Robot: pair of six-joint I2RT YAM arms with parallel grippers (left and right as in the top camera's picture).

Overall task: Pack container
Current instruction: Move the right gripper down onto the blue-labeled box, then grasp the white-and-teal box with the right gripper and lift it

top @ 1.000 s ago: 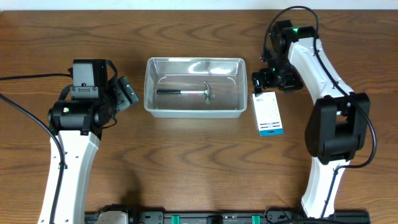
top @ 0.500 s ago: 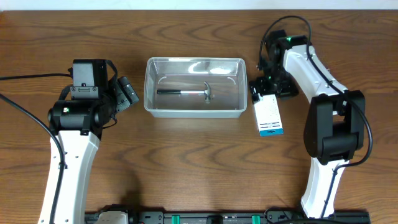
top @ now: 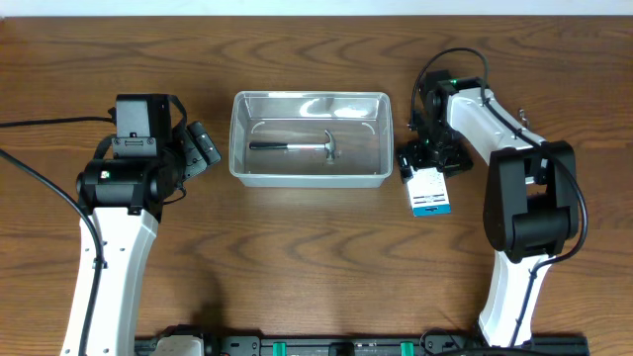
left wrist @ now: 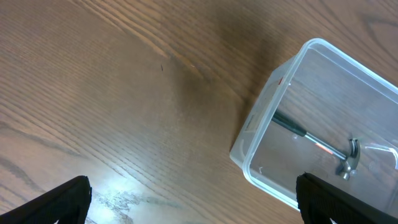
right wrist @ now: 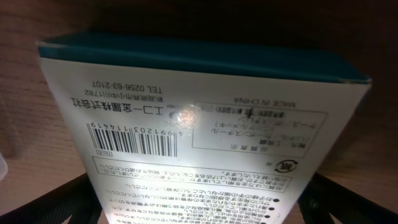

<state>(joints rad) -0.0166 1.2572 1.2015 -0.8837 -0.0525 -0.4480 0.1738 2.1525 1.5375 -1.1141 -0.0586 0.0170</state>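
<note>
I should close my right gripper now and it would hold the box, because the box's two long sides are between my open fingers.
The clear container (top: 237, 148) stands on the table at the centre back, with a hammer (top: 297, 145) lying inside it. My left gripper (top: 203, 146) hangs open just left of it. In the left wrist view the container (left wrist: 261, 118) and hammer (left wrist: 323, 146) lie to the right, and that gripper (left wrist: 205, 208) has only bare wood between its fingers. My right gripper (top: 427, 158) is down at the far end of a blue-and-white box (top: 429, 190). The box (right wrist: 205, 124) fills the right wrist view, with the gripper (right wrist: 202, 208) open and its fingers (right wrist: 53, 205) on either side of it.
Both arms' bases stand at the near edge, the left one (top: 109, 257) and the right one (top: 524, 227). A black cable (top: 40, 124) runs off the table's left side. The box lies just right of the container's right wall.
My right gripper has moved nearer and slightly left, coming down over the far end of the blue-and-white box. The left arm, container and hammer have not moved.
</note>
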